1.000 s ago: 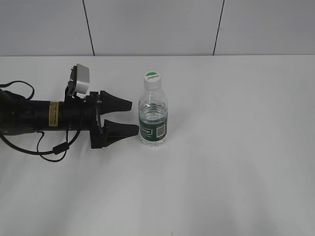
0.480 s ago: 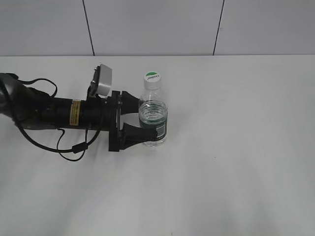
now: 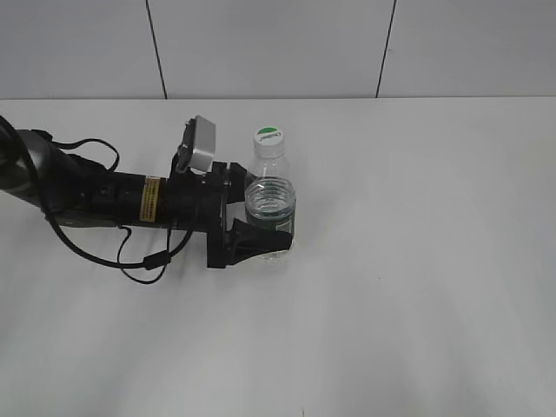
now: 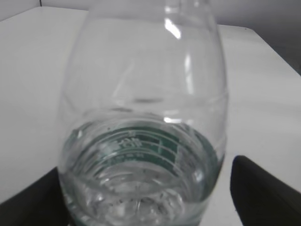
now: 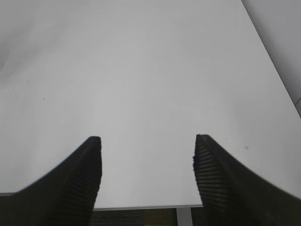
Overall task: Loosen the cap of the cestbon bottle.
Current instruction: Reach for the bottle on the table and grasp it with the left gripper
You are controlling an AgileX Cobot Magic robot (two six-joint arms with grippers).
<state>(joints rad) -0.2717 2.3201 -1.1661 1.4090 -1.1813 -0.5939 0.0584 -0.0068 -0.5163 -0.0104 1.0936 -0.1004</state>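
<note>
My left gripper takes hold of the bottle by its lower body (image 3: 270, 213) (image 4: 141, 169) next, to keep it steady for loosening the cestbon bottle's cap.
The cestbon bottle (image 3: 271, 193) stands upright on the white table, clear with a dark green label band low down. Its white cap (image 3: 269, 136) with a green patch is on top. My left gripper (image 3: 271, 215) reaches in from the left, open, with one jaw in front of the bottle's lower body and one behind it. In the left wrist view the bottle (image 4: 141, 117) fills the frame between the left gripper's (image 4: 146, 197) black fingers (image 4: 263, 188), with a gap on the right side; the cap is out of view there. My right gripper (image 5: 146, 141) is open and empty over bare table, and does not show in the exterior view.
The left arm's black cable (image 3: 139, 261) loops on the table beside the arm. A grey tiled wall (image 3: 278, 43) runs behind the table. In the right wrist view the table's edge (image 5: 141, 207) lies just below the fingers.
My left gripper has moved right along the table until its open jaws straddle the bottle's lower body. The bottle has stayed in place.
</note>
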